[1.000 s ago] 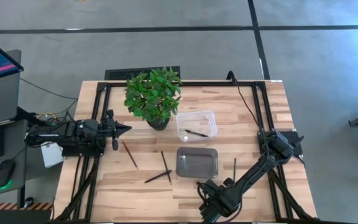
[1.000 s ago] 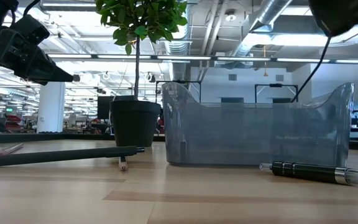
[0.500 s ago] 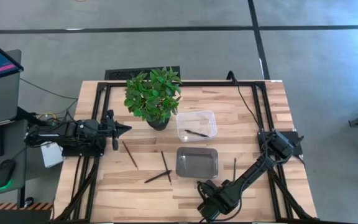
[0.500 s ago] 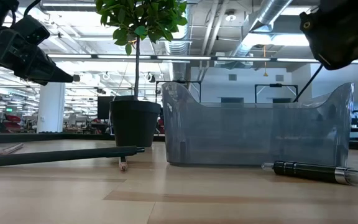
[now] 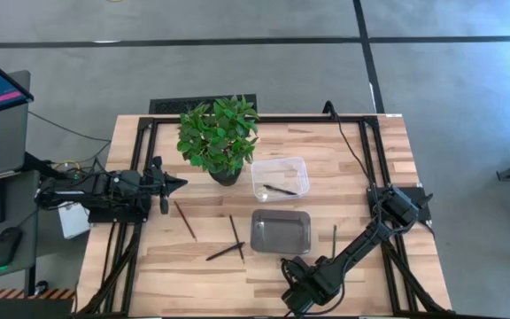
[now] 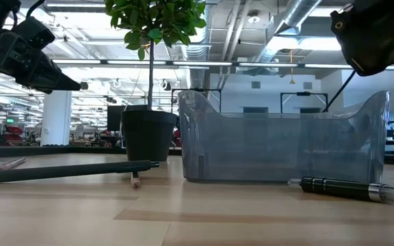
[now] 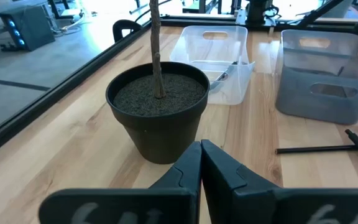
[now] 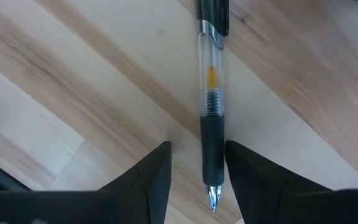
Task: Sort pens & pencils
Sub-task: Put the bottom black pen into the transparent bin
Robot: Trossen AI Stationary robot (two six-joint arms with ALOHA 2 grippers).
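Observation:
The right gripper reaches the pen next and grabs its black grip (image 8: 213, 140) to sort it into the clear bin.
A pen with a clear barrel and a black grip (image 8: 213, 140) lies flat on the wood near the table's front edge, also seen as the pen (image 6: 344, 189) in the low view. My right gripper (image 8: 197, 171) hangs over it pointing down, open, one finger on each side of the pen's tip end, and hides it from above as the right gripper (image 5: 295, 297). Three dark sticks (image 5: 185, 220) (image 5: 235, 237) (image 5: 224, 251) lie left of the grey bin, and a thin one (image 5: 334, 239) to its right. My left gripper (image 5: 180, 183) waits shut by the left edge.
A grey bin (image 5: 281, 231) stands mid-table. Behind it is a clear bin (image 5: 301, 168) with one pen (image 5: 280, 189) inside. A potted plant (image 5: 220, 137) stands at the far left of the bins. A black frame rail (image 5: 264, 118) runs round the table.
My right gripper has come down toward the pen at the table's near edge, its wrist tipping a little, then stopped; its fingers stay apart. The pen has not moved.

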